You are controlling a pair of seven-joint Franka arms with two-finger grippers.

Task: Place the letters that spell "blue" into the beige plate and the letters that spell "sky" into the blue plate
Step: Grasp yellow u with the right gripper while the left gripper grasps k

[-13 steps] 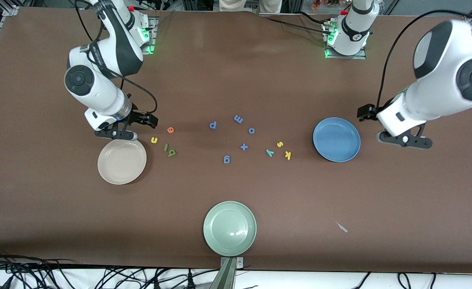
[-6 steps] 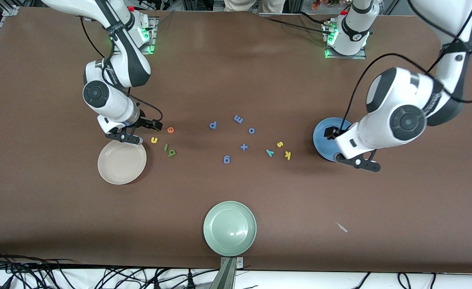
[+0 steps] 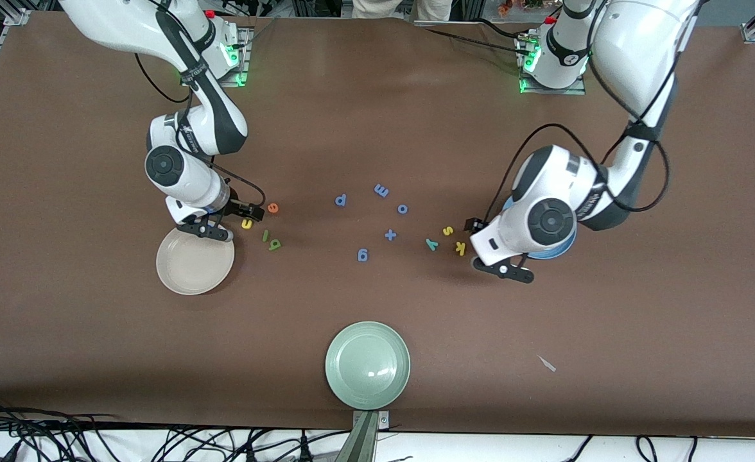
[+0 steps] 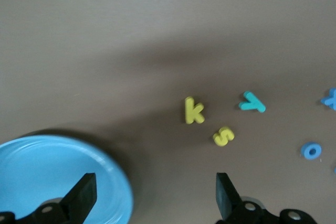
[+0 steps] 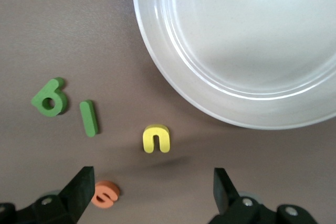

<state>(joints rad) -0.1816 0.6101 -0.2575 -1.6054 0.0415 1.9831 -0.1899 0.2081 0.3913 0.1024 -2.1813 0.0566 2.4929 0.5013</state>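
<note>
The left gripper grabs the yellow k by its stem and lower leg (image 3: 460, 249) next, to spell "sky" in the blue plate (image 3: 558, 251).
The beige plate (image 3: 194, 261) (image 5: 236, 40) lies toward the right arm's end. Beside it lie yellow u (image 3: 246, 223) (image 5: 156, 138), green l (image 3: 266, 235) (image 5: 89, 118), green b (image 3: 275, 244) (image 5: 50, 98) and orange e (image 3: 273, 207) (image 5: 105, 192). My right gripper (image 3: 249, 210) (image 5: 152, 187) hangs open and empty over the table, between u and e. The blue plate (image 3: 558, 251) (image 4: 52, 171) is mostly hidden under the left arm. Yellow s (image 3: 447, 230) (image 4: 224, 136), yellow k (image 3: 460, 248) (image 4: 194, 110) and teal y (image 3: 431, 243) (image 4: 252, 102) lie beside it. My left gripper (image 3: 477, 226) (image 4: 156, 192) is open and empty over the plate's rim.
Blue letters p (image 3: 341, 200), m (image 3: 381, 190), o (image 3: 402, 208), g (image 3: 363, 255) and a blue plus sign (image 3: 390, 235) lie mid-table. A pale green plate (image 3: 368, 364) sits near the front edge. A small pale scrap (image 3: 547, 363) lies on the cloth.
The left arm has swung across the blue plate toward s and k. The right gripper has shifted a little toward u and e. No letter has moved.
</note>
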